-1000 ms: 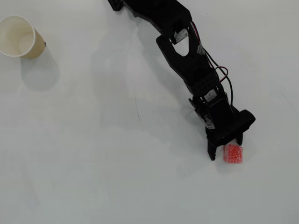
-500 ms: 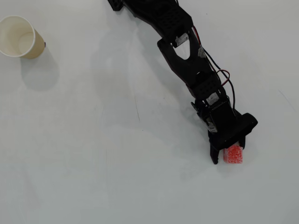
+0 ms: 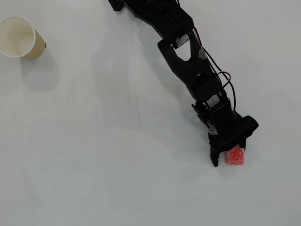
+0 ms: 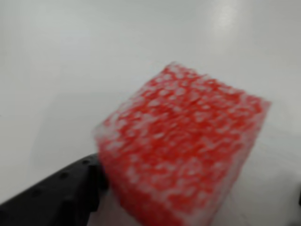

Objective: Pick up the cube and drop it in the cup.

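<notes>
The gripper should next hold the red cube (image 3: 235, 157) by its opposite sides to drop it in the cream paper cup (image 3: 19, 36).
The small red speckled cube (image 3: 235, 157) lies on the white table at the lower right of the overhead view. My black gripper (image 3: 230, 154) is lowered over it, open, one finger on each side of the cube. In the wrist view the cube (image 4: 183, 150) fills the frame, blurred and tilted. The left finger (image 4: 56, 195) touches its lower left corner, while only a sliver of the other finger shows at the right edge. The cream paper cup (image 3: 19, 36) stands upright at the far upper left, a long way from the gripper.
The black arm (image 3: 188, 66) with its red and black wires runs from the top centre diagonally down to the gripper. A faint dark line (image 3: 138, 110) marks the white table near the middle.
The gripper has moved a little further over the cube and its fingers have stayed as far apart. The cube has stayed in place. The cup has not moved.
</notes>
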{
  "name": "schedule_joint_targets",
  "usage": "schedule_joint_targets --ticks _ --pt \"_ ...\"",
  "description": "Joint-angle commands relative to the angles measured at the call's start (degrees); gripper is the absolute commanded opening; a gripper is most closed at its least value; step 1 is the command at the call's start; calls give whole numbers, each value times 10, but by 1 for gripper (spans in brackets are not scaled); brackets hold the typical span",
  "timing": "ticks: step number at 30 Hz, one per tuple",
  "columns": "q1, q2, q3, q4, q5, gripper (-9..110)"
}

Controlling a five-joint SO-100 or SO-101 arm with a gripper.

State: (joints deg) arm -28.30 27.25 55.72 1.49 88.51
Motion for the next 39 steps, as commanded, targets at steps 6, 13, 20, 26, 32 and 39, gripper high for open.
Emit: schedule_joint_targets --ticks 6,13,20,26,32,39 --pt "13 50 -86 12 2 37" --pt "12 65 -64 13 2 37" --pt "13 87 -31 6 2 37" --pt "12 106 -18 11 2 37" --pt "11 127 16 4 2 37" --pt "14 134 20 1 2 37"
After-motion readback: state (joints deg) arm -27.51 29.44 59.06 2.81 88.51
